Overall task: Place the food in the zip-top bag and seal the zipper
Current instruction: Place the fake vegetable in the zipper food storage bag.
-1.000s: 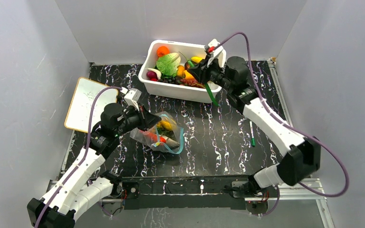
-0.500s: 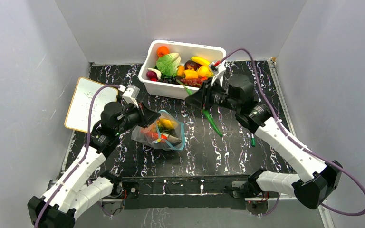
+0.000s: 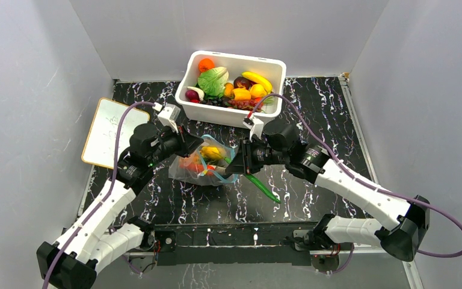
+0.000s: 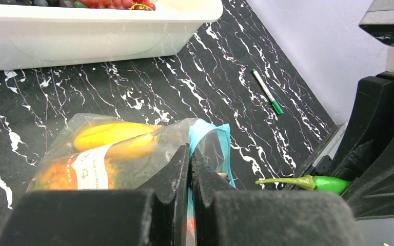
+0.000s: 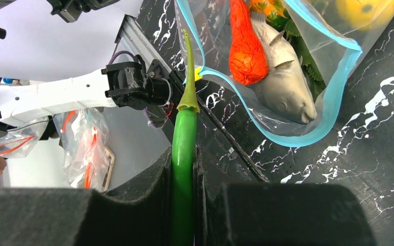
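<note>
The pepper's green body is outside the teal zipper, so the chili pepper moves inside the bag's opening, before my right gripper releases it.
The clear zip-top bag lies on the black marbled table, its mouth with the teal zipper gaping open toward the right. Inside are an orange piece, a grey toy fish and yellow fruit. My left gripper is shut on the bag's mouth edge and holds it up; it also shows in the top view. My right gripper is shut on a long green chili pepper, its stem tip just at the bag's mouth. The pepper's tail sticks out behind the gripper.
A white tub full of toy fruit and vegetables stands at the back centre. A small whiteboard lies at the left edge. A green marker pen lies on the table right of the bag.
My right arm has swung from the white tub down and left to the bag's mouth, carrying the green pepper. My left gripper has kept its hold on the bag's edge.
</note>
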Motion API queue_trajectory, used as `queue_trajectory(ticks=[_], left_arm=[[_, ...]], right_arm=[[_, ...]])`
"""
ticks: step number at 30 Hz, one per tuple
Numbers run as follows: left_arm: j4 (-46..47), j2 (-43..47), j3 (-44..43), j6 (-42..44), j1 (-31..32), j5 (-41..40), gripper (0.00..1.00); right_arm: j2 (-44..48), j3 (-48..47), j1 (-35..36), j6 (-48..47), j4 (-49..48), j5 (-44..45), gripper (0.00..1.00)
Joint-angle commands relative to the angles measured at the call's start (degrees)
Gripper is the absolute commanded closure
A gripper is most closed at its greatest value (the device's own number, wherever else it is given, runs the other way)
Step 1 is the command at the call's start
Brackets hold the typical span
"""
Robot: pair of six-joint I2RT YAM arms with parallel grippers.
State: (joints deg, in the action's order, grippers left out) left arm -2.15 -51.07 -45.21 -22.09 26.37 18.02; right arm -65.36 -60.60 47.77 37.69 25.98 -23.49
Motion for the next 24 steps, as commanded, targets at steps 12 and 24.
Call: queue_trajectory(ticks=[12,24], left_arm=[[4.68,6.87,3.84,-0.73,0.17,8.92,1.0],[5.95,8.12,6.37,-2.39,0.17,13.29,1.0]], right_arm=[[-9.57,-2.77,1.3,12.73,-4.81,6.89,0.9],[-13.47,-2.53,1.93,22.48,-10.95,15.54,0.87]])
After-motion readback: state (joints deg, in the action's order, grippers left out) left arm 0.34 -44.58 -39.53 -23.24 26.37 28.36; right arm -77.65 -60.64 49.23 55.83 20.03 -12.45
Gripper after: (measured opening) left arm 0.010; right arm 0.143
